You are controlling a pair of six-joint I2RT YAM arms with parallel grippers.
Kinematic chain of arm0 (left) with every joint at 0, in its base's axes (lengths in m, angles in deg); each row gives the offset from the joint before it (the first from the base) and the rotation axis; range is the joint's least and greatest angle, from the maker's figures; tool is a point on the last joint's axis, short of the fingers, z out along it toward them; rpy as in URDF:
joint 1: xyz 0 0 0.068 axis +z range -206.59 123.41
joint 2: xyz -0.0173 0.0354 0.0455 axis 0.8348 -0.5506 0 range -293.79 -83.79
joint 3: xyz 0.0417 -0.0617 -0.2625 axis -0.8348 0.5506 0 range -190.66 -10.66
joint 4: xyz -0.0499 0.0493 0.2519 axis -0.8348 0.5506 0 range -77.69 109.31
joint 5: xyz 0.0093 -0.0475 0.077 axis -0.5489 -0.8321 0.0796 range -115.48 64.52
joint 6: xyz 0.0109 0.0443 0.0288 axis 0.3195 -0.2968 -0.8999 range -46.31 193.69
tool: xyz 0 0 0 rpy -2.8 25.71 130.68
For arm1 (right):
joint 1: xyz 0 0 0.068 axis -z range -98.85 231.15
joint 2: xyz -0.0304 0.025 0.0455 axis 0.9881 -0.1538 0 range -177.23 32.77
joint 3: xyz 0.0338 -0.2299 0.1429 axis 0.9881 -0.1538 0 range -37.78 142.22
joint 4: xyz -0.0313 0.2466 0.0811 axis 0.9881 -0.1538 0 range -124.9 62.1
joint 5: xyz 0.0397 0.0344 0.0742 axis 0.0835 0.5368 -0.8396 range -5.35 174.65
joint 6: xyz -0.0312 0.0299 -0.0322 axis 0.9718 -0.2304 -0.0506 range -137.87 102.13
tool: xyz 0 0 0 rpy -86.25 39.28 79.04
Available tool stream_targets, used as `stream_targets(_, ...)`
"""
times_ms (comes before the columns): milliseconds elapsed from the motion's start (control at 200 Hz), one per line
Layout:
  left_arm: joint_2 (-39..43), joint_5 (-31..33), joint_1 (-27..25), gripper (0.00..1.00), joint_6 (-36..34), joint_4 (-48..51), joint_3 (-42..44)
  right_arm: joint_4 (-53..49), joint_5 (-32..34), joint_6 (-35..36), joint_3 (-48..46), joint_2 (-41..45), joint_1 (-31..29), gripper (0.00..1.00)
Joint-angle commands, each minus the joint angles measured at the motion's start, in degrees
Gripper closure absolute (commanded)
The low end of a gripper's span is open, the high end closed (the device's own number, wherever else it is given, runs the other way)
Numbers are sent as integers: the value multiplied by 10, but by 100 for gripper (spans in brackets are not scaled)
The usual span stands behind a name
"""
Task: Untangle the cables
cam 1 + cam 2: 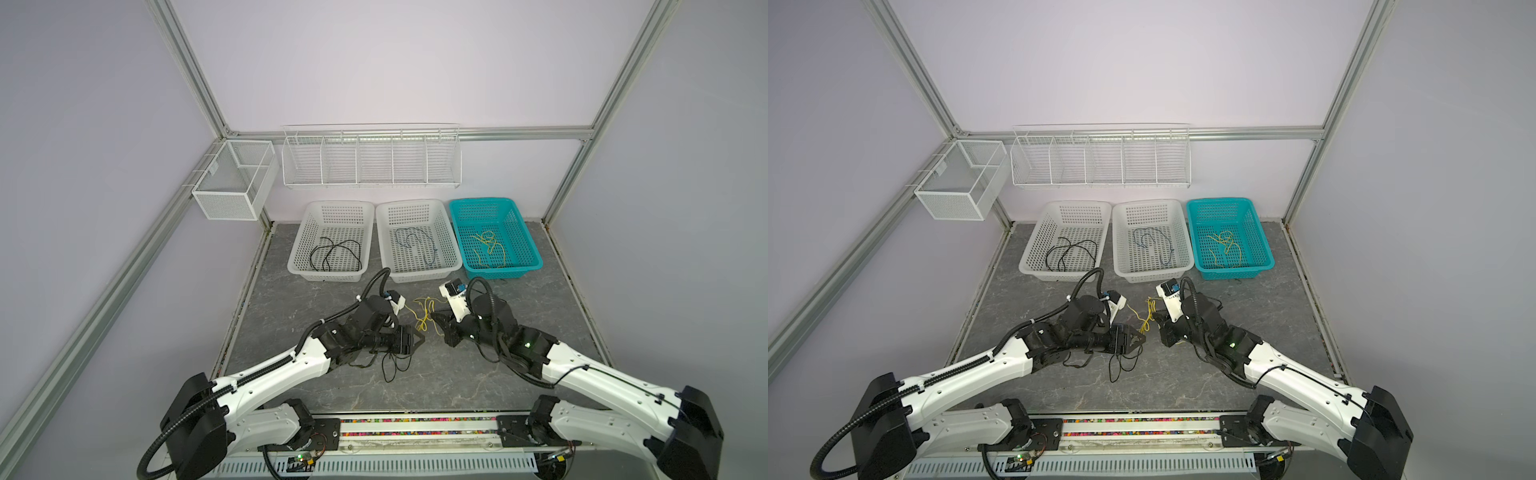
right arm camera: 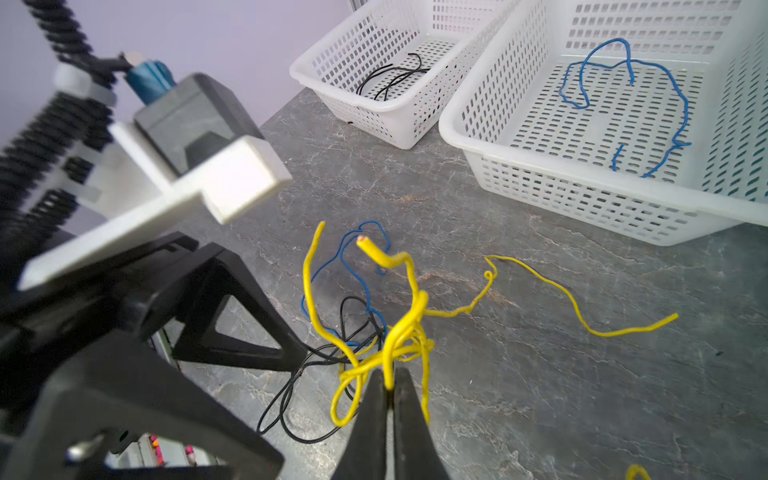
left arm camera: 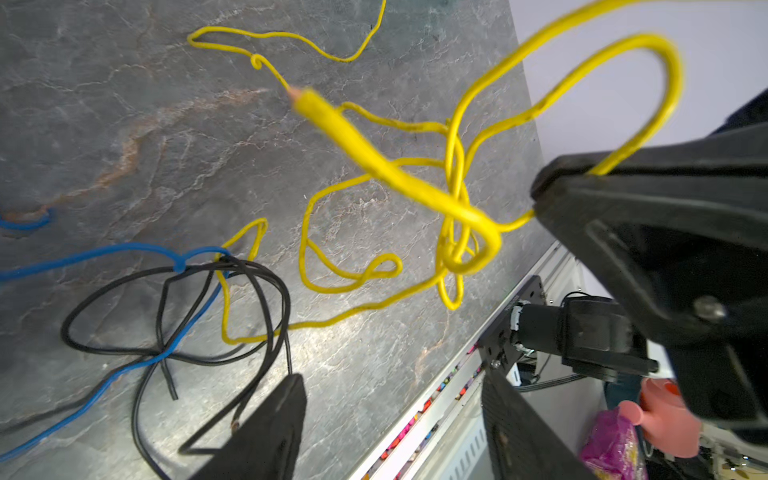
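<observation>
My left gripper grabs the yellow knot's hanging loops next, which leaves my right gripper's piece of yellow cable free to untangle.
A tangle of cables lies mid-table between both arms. Its yellow cable [image 2: 399,332] rises in knotted loops, and my right gripper [image 2: 388,374] is shut on one strand, lifting it a little. In the left wrist view the same yellow knot [image 3: 461,232] hangs from that gripper. A blue cable [image 3: 124,249] and a black cable [image 3: 257,299] lie looped under it on the table. My left gripper [image 3: 392,374] stands open beside the knot with nothing between its fingers. In both top views the grippers face each other, left [image 1: 419,340] and right [image 1: 436,318].
Three baskets stand behind the tangle: a white basket [image 1: 338,203] holding a black cable, a white basket [image 1: 409,202] holding a blue cable, and a teal basket [image 1: 482,200] holding yellow cables. A wire rack [image 1: 370,158] and a mesh box [image 1: 232,178] hang on the walls.
</observation>
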Motion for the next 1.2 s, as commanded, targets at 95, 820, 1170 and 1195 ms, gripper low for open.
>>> stream_targets(95, -27, 64, -6, 32, -51, 25, -41, 30, -41, -11, -16, 16, 7, 93)
stream_targets(820, -33, 72, -8, 72, -49, -20, -31, 29, -73, -15, -14, 20, 9, 93)
stream_targets(1170, 24, 145, -6, 100, -69, 38, -33, 16, -77, -12, -4, 6, 9, 93)
stream_targets(1195, 30, 155, -6, 100, -68, 44, -33, 16, -80, -12, -3, 5, 9, 93)
